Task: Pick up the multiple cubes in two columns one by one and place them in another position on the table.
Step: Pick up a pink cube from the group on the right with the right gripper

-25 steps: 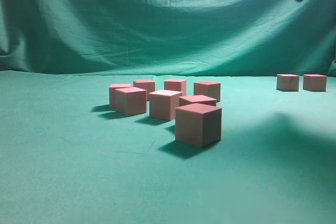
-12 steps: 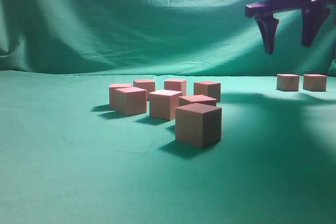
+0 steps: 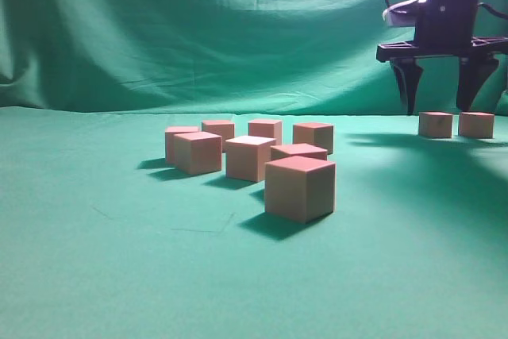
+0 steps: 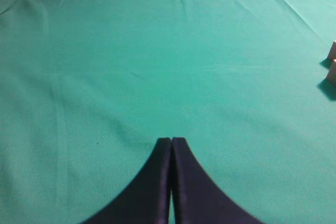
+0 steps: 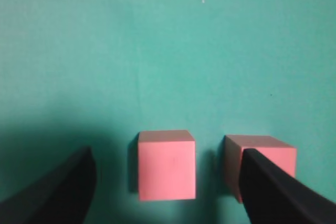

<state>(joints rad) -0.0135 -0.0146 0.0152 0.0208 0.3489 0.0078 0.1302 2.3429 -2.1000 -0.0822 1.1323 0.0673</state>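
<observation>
The pink cube needs to go to its new position on the table, so my right gripper should next grab the cube's opposite sides between its fingers.
Several pink cubes stand in a loose cluster mid-table, the nearest cube in front. Two more pink cubes sit at the far right: the left one and the right one. My right gripper hangs open just above them, its fingers astride the left one. In the right wrist view that cube lies between the open fingers of the gripper, and the other cube is partly hidden by the right finger. My left gripper is shut and empty over bare cloth.
Green cloth covers the table and hangs as a backdrop. Edges of two cubes show at the right border of the left wrist view.
My right gripper has come down from the top right into view and now hangs just above the two far-right cubes. The cubes have not moved.
</observation>
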